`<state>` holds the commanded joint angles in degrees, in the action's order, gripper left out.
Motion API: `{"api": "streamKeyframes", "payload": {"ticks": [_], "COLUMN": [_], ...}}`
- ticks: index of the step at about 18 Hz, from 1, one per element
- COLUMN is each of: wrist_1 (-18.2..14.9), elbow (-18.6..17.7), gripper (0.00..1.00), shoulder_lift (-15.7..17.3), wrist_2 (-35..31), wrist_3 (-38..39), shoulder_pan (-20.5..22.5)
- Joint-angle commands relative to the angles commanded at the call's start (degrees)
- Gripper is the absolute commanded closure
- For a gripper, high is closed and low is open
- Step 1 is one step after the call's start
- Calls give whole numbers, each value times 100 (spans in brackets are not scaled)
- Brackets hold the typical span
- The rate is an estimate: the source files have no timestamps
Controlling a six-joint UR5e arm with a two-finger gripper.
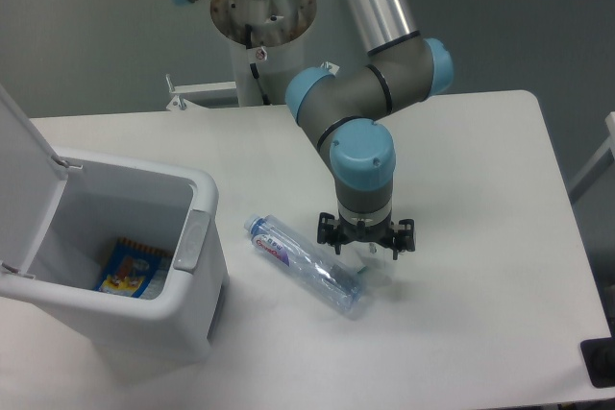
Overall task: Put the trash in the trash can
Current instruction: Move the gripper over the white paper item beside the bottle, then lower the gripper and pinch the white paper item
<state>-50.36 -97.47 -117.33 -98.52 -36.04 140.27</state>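
Observation:
I should next grab the white wrapper by its top edge (377, 254) for the trash can.
A clear crushed plastic bottle (307, 265) with a blue-red label lies on the white table, cap end pointing toward the trash can. My gripper (366, 245) hangs open just right of the bottle's far end, directly over the white wrapper (377, 272), of which only a pale edge shows below the fingers. The white trash can (144, 319) stands at the left front with its lid (19, 175) swung up and its grey latch tab (192, 240) facing the bottle.
A colourful packet (130, 269) lies inside the bin. The arm's base column (261, 40) rises at the table's back edge. A dark object (600, 362) sits at the front right corner.

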Motion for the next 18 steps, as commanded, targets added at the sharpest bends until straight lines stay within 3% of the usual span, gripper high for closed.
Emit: {"api": "streamKeyframes", "payload": {"ticks": [2,5,9,16,18], "wrist_1": [0,26,70,79,105], "elbow": [9,26,26,35,122], "gripper": [58,73,100,100,100], "shoulder_lift": [-18,-27,-27,52,114], "wrist_2": [-150,-291,-291,-238,111], "wrist_3": [0,0,17,-9,26], "shoulder_pan": [0,0,0,35,123]}}
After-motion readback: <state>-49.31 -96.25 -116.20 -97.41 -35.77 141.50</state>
